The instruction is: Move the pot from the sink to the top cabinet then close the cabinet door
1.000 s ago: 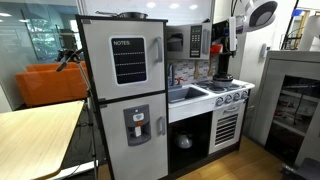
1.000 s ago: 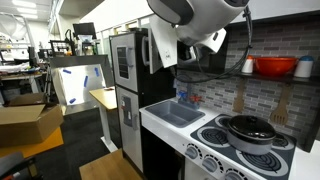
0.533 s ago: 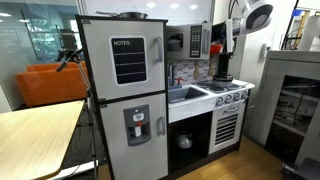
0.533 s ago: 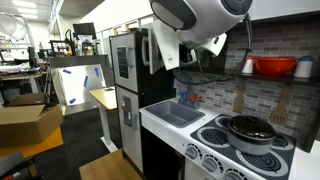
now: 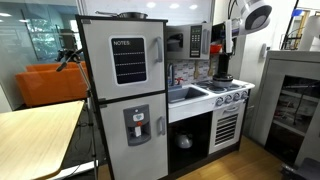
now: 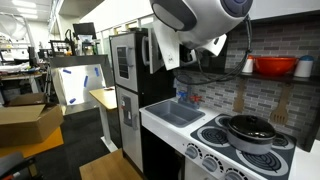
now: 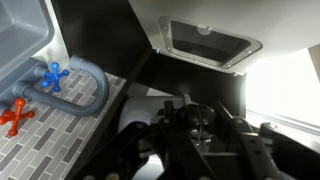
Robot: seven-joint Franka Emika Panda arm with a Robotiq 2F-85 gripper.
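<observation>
My gripper has the pot's silver side beyond its fingers, within the dark cabinet shelf [image 7: 118, 38]. It will open, because the pot would rest there if I opened now.
In the wrist view the black handle of a silver pot [image 7: 195, 120] lies between my gripper's [image 7: 193, 103] two dark fingers, in the shadow of the top cabinet. The fingers stand on either side of it; I cannot tell if they grip it. In both exterior views the gripper [image 6: 197, 55] [image 5: 222, 42] reaches into the upper cabinet beside its open grey door [image 6: 160, 50]. The pot there is hidden by the arm. The sink [image 6: 176, 113] [image 5: 185, 95] holds nothing.
Another lidded pot [image 6: 250, 130] stands on the stove. A red bowl [image 6: 275, 67] sits on the shelf above it. The faucet [image 7: 82, 88] with a blue handle [image 7: 52, 78] and a red handle [image 7: 14, 116] is by the sink. The fridge [image 5: 125, 95] stands beside the counter.
The arm shifted slightly down and to the side at the cabinet a second ago and has held still since.
</observation>
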